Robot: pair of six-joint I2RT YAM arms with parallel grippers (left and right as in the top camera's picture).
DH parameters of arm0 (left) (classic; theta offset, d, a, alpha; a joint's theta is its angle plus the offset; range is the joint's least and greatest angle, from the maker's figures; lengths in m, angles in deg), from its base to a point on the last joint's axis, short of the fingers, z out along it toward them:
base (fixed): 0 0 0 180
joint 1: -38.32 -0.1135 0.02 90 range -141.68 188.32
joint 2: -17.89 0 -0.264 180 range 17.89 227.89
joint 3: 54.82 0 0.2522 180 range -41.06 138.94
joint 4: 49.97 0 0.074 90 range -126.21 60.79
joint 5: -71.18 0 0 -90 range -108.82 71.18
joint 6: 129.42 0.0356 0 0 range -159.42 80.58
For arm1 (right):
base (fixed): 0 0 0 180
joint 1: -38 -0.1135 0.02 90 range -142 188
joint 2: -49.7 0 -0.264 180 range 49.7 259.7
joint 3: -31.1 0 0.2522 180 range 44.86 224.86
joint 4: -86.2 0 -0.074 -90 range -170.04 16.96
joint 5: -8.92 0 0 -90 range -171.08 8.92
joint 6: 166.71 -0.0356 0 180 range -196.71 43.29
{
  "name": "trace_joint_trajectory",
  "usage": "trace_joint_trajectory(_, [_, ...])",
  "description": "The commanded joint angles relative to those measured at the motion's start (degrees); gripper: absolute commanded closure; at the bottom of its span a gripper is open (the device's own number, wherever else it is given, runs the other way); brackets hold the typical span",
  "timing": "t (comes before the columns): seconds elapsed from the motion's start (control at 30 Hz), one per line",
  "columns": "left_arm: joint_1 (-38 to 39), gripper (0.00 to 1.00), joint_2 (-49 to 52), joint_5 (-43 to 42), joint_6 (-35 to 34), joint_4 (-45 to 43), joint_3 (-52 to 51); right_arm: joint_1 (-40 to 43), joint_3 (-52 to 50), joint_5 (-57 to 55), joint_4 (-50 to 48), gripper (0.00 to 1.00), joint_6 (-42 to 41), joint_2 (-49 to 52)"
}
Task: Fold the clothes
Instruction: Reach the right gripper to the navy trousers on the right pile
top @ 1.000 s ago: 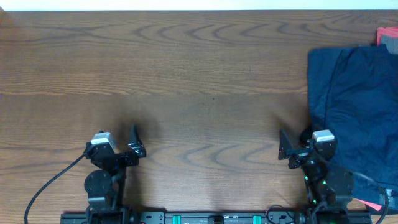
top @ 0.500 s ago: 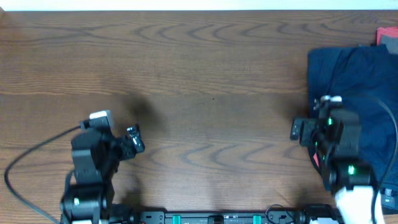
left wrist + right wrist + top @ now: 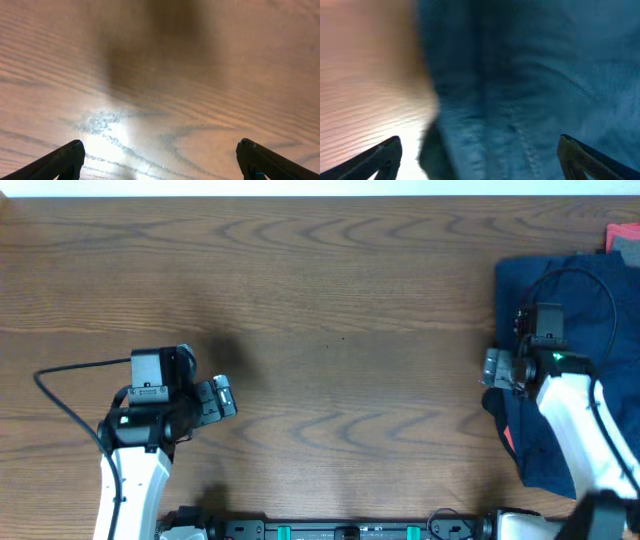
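I will next grip the navy clothes by their edge bordering the wood with my right gripper, and then I will pull them onto the open table to fold them.
The clothes [image 3: 575,305] are a pile of dark navy fabric at the table's right edge, running out of the overhead view. In the right wrist view the navy cloth [image 3: 530,80] with a stitched seam fills most of the picture, and its left edge lies on the wood. My right gripper [image 3: 493,368] is open and empty, hovering over that left edge [image 3: 480,162]. My left gripper [image 3: 222,398] is open and empty over bare wood [image 3: 160,165] at the left, far from the clothes.
A red and grey item [image 3: 622,240] lies at the far right behind the pile. A red bit [image 3: 508,438] shows at the pile's lower left edge. The wooden table [image 3: 330,300] stretches between the arms. The left arm's cable [image 3: 60,395] loops at the left.
My right arm has reached forward from the front edge to the left edge of the navy pile. My left arm has lifted and shifted slightly forward. Both grippers stay open.
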Motion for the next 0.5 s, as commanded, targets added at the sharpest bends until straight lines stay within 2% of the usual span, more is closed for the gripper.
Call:
trace_joint_trajectory(0.0, [0.0,0.02,1.0,-0.1,-0.6,0.2,1.3,3.0,0.9,-6.4,0.4,0.12,-5.2,3.6])
trace_joint_trajectory(0.13, [0.0,0.02,1.0,-0.1,-0.6,0.1,1.3,5.3,0.9,-6.4,0.2,0.28,-5.6,7.4])
trace_joint_trajectory(0.3, [0.0,0.02,1.0,-0.1,-0.6,0.1,1.3,7.0,0.9,-6.4,0.1,0.58,-5.7,9.7])
trace_joint_trajectory(0.37, [0.0,0.02,1.0,-0.1,-0.6,0.0,1.3,7.4,0.9,-6.4,0.2,0.73,-6.5,9.6])
trace_joint_trajectory(0.4, [0.0,0.02,1.0,-0.1,-0.6,-0.1,1.3,7.5,0.9,-6.3,0.2,0.91,-7.2,9.4])
trace_joint_trajectory(0.43, [0.0,0.02,1.0,-0.1,-0.6,-0.1,1.3,7.5,1.0,-6.3,0.2,0.99,-7.8,9.2])
trace_joint_trajectory(0.47, [0.0,0.02,1.0,-0.1,-0.6,-0.1,1.3,7.5,1.1,-6.3,0.2,0.99,-8.0,8.8])
